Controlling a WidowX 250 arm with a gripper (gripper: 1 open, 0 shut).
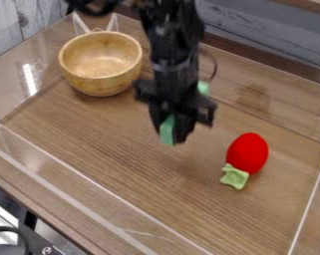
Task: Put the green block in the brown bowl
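Observation:
The green block is hanging over wood, short of the brown bowl. My gripper needs to move the block toward the bowl before it lets go.
The green block (167,130) hangs clear of the wooden table, held upright between the black fingers of my gripper (177,122), which is shut on it. Only the block's lower end and a sliver near the top show; the fingers hide the middle. The brown bowl (72,52) stands at the back left of the table with nothing in it, up and to the left of the gripper and apart from it.
A red strawberry-like toy (247,150) with a small green leafy stub (234,178) lies to the right of the gripper. Clear plastic walls (29,164) ring the table (109,189). A grey plank wall runs along the back.

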